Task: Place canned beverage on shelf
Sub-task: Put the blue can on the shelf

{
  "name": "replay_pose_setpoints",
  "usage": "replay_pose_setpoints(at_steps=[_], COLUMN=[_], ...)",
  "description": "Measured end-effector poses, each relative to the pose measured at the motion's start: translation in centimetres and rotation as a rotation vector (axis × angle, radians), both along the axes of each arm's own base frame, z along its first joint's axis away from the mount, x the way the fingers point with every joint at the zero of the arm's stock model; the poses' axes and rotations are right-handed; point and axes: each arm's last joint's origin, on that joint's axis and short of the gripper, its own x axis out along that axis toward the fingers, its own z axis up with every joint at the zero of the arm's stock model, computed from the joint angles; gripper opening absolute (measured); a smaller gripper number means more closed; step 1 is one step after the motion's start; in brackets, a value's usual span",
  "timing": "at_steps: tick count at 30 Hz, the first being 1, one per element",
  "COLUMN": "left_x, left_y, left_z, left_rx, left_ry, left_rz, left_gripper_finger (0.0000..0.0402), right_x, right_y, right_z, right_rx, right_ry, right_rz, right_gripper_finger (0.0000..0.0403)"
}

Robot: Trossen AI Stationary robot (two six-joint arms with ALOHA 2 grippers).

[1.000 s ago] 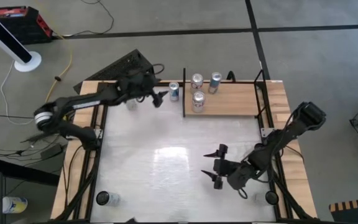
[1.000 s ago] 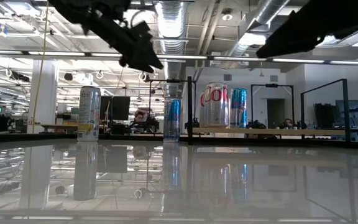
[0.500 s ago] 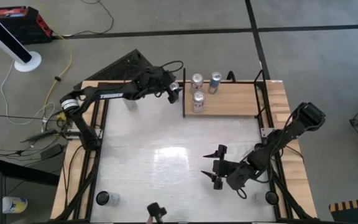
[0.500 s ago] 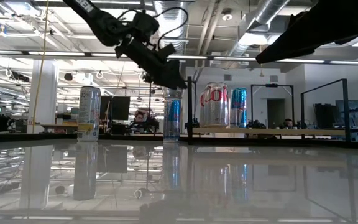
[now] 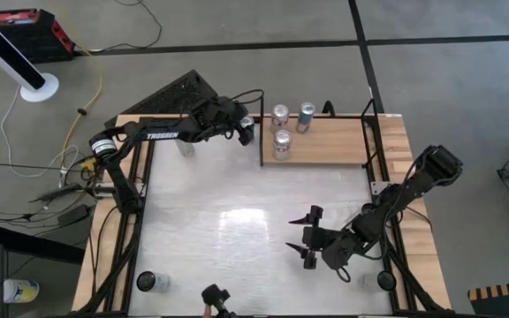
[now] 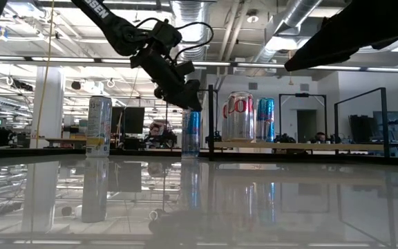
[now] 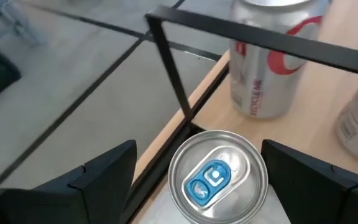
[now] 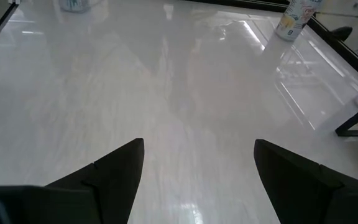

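Observation:
I will next grab the blue-and-silver can by its sides near the top (image 5: 246,122) with my left gripper, to bring it to the middle of the table, in front of my right gripper.
A blue-and-silver can (image 6: 191,133) stands upright on the white table just left of the shelf; its top shows in the left wrist view (image 7: 216,177). The shelf (image 5: 325,146) is a light-brown board with black posts at the table's far right, and three cans (image 5: 282,141) stand on it. My left gripper (image 7: 199,149) is open and hangs right over the blue can, one finger on either side of its top, apart from it; it also shows in the low view (image 6: 183,95). My right gripper (image 5: 304,237) is open and empty over the table's near right.
A tall white can (image 6: 99,126) stands at the far left, partly under my left arm. One can (image 5: 153,281) stands at the near left corner and another (image 5: 385,279) at the near right. A dark object (image 5: 216,298) shows at the near edge.
My left gripper has gone toward the table's right, to the blue can, and come down over its top, staying open. The can has not moved. A dark object has come into view at the near edge.

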Motion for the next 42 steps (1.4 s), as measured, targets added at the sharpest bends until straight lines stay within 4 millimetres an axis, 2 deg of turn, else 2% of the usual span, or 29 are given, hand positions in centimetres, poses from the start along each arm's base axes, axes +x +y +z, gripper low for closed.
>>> replay_pose_setpoints(at_steps=[29, 34, 42], left_x=[-0.39, -0.47, -0.47], left_y=[0.15, 0.09, -0.02], left_z=[-0.49, -0.68, -0.81], left_rx=[-0.097, -0.111, -0.135], left_ry=[-0.05, -0.034, -0.029], left_rz=[0.077, 0.078, 0.055], left_gripper_finger=[0.0327, 0.0304, 0.024], right_x=[0.0, -0.01, 0.0], right_y=[0.0, -0.01, 0.0], right_z=[0.0, 0.0, 0.0], right_rx=[0.001, 0.001, 0.001], right_ry=[-0.002, -0.002, -0.002], right_rz=[0.0, 0.0, 0.0], right_gripper_finger=[0.0327, 0.0327, 0.0327])
